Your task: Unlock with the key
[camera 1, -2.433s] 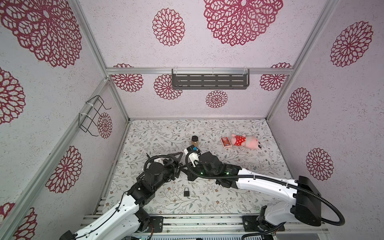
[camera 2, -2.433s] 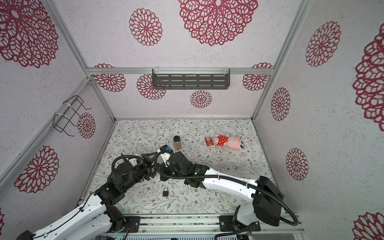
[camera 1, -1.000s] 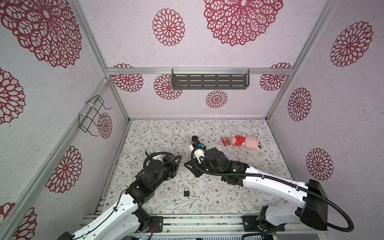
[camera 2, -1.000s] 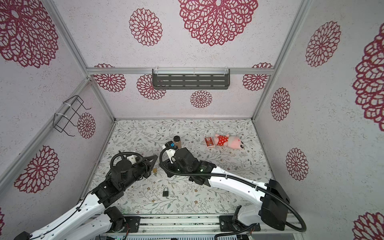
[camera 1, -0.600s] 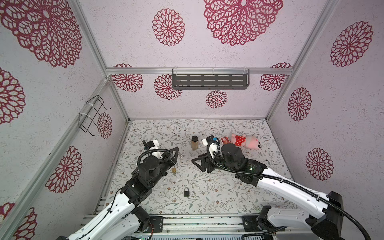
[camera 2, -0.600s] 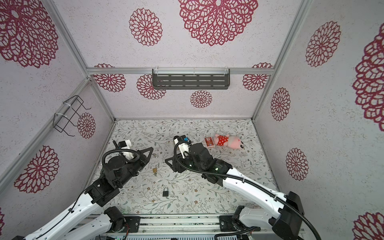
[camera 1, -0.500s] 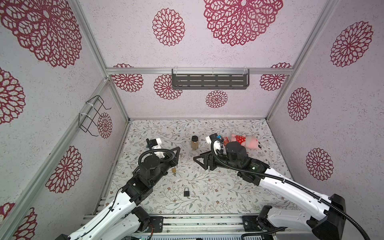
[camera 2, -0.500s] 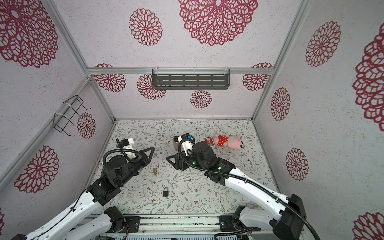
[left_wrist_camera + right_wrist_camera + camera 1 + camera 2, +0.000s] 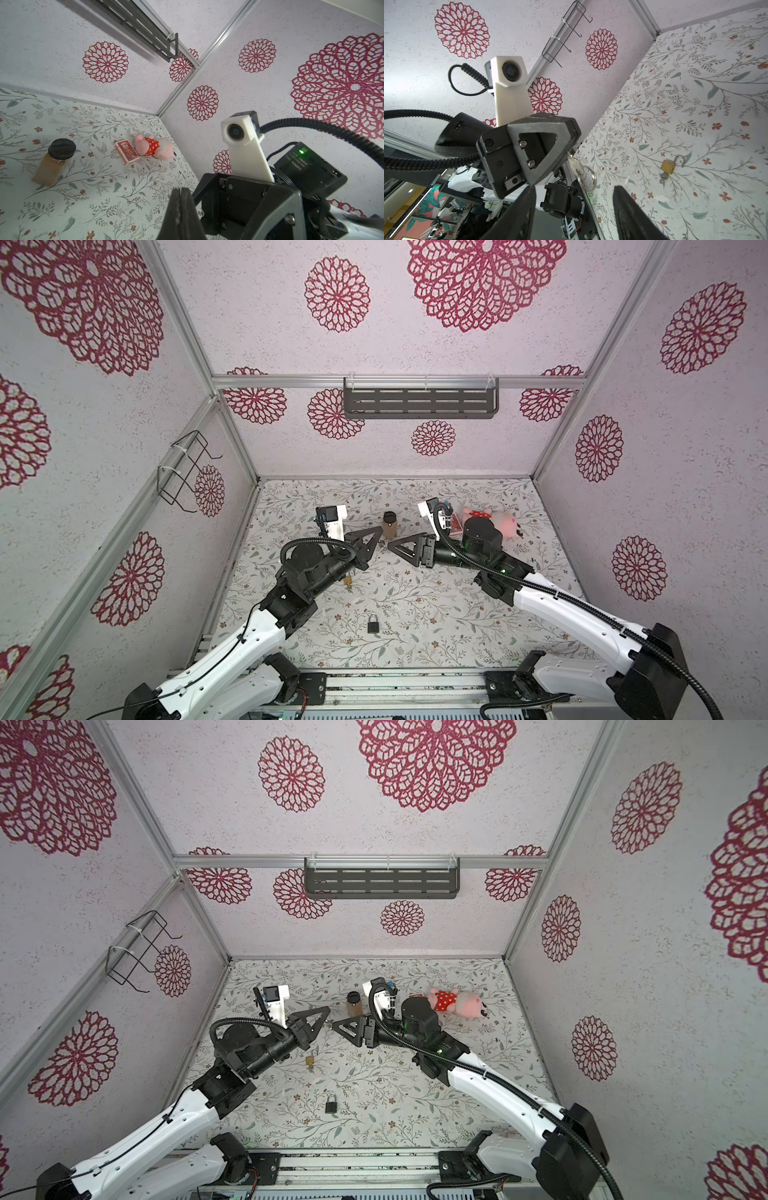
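Observation:
The robot's right gripper should unlock the black padlock with the small silver key. It should next grip the key by its exposed ring end, so the blade stays free.
My left gripper is shut on a small silver key whose ring hangs below the fingers. The key also shows in both top views. My right gripper faces it tip to tip, open and holding nothing. A brass padlock lies on the floor under the left arm with its shackle swung open. A black padlock lies nearer the front, apart from both grippers.
A brown spice jar stands just behind the two gripper tips. A red card box and a pink plush pig lie at the back right. A dark shelf and a wire basket hang on the walls.
Both arms have lifted, with their grippers still close tip to tip. The left gripper carried the key up and back; the right gripper opened and swung right.

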You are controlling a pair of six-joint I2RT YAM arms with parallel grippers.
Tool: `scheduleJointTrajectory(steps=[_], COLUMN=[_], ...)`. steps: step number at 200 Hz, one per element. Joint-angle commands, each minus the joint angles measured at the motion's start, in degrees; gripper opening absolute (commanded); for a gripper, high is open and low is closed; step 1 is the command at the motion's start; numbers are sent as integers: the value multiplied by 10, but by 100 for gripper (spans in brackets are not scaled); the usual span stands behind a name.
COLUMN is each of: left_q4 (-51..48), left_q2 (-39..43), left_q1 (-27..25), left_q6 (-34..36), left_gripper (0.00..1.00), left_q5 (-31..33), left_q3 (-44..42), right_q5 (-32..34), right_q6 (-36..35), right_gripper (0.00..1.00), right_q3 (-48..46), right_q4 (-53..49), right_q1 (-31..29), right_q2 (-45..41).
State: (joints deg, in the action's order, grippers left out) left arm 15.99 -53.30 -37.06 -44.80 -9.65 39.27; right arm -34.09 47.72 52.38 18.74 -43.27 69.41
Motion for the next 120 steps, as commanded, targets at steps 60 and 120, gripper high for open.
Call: scheduleJointTrajectory(steps=[60,120], left_q4=[61,69], left_q2=[-34,-48], left_q1=[5,6], left_q6=[18,12], left_gripper=[0,0], left_q5=[-67,-77], left_q3=[22,33], right_q5=[-54,-65], right_q6=[45,63], right_gripper=[45,31], right_q3=[-19,-38], right_q4=[121,147], right_q1=[15,20], right_q2=[14,20])
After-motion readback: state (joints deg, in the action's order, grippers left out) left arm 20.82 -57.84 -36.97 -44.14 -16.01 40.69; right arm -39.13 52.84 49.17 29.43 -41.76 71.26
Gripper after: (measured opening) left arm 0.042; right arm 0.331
